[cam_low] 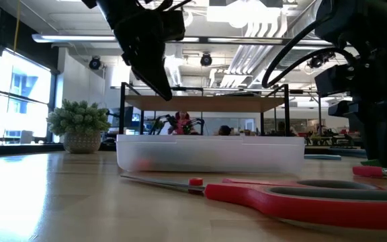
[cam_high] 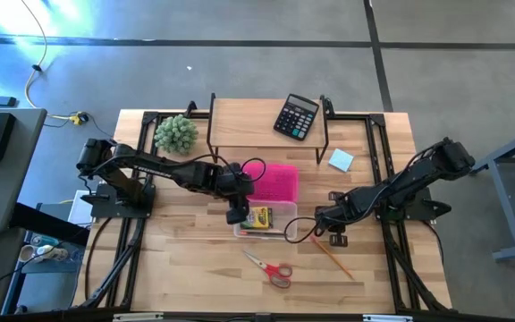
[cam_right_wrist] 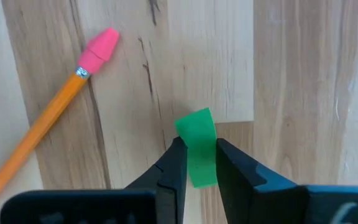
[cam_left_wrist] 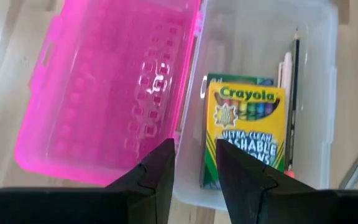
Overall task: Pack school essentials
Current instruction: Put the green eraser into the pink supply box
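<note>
The robot's right gripper needs to keep holding the green eraser [cam_right_wrist: 196, 130] until it has gone up about 3 cm and about 14 cm across, over the clear case, and only then should it let go, because the right wrist view shows the eraser over wood.
A clear case [cam_high: 266, 229] with its pink lid [cam_high: 274, 182] folded open lies mid-table. In it lie the yellow-green crayon box [cam_left_wrist: 244, 130], a thin pale stick [cam_left_wrist: 284, 68] and a dark pencil [cam_left_wrist: 293, 93]. My left gripper [cam_left_wrist: 196, 158] hangs above the case's hinge side, fingers a little apart, nothing between them. My right gripper [cam_right_wrist: 199, 149], to the right of the case, is shut on the tiny green eraser [cam_right_wrist: 196, 130]. The orange pencil [cam_right_wrist: 42, 130] lies flat beside it. The red-handled scissors [cam_high: 271, 268] lie near the front edge. My right gripper pinches the green eraser between its two fingers, one on each flat side [cam_right_wrist: 199, 158]. The fingers come from above, pointing down. The eraser's free end [cam_right_wrist: 194, 121] sticks out past the fingertips toward the tabletop. Whether it still rests on the wood, I cannot tell.
A raised wooden shelf at the back carries the black calculator [cam_high: 295, 116]. The fuzzy green plant [cam_high: 176, 134] stands at the back left, and the light-blue notepad [cam_high: 341, 160] lies at the back right. Bare wood shows along the table's front left.
</note>
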